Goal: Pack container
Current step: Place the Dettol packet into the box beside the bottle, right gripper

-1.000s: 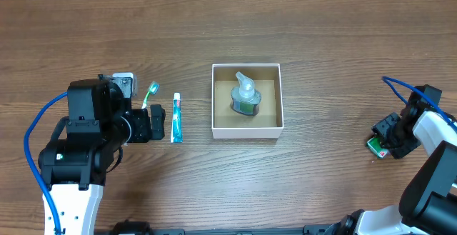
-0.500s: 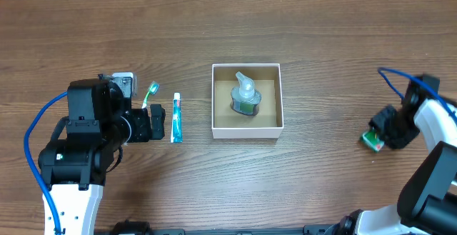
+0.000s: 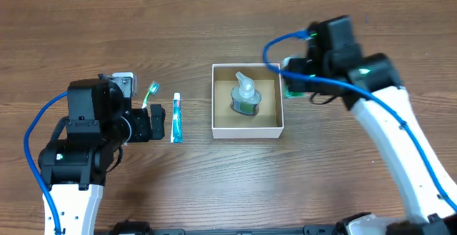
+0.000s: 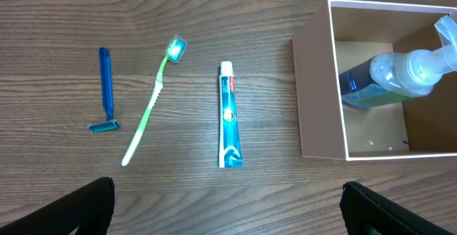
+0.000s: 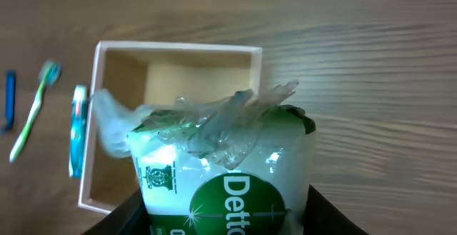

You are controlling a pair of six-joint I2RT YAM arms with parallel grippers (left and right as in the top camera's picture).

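Note:
The Dettol packet (image 5: 228, 171) hangs mostly beside the box and would now fall on the box's rim or outside, so the robot needs to line it up with the box before it opens its right gripper.
The container (image 3: 247, 130) is a small square white-walled box with a brown inside, at the table's middle; it also shows in the left wrist view (image 4: 314, 99) and the right wrist view (image 5: 178, 47). A clear pump bottle (image 3: 245, 96) stands upright inside it. My right gripper (image 3: 293, 83) is shut on a green-and-white Dettol packet (image 5: 228, 171), held above the box's right rim. My left gripper (image 3: 158, 123) is open and empty, left of the toothpaste tube (image 3: 176, 118), its fingers wide apart (image 4: 228, 206).
A green toothbrush (image 4: 151, 103) and a blue razor (image 4: 106, 92) lie on the wood left of the toothpaste (image 4: 228, 124). The toothbrush (image 3: 151, 93) sits just above my left gripper in the overhead view.
My right arm has swung from the table's far right edge to the box's right rim, carrying the green packet. The left arm has not moved.

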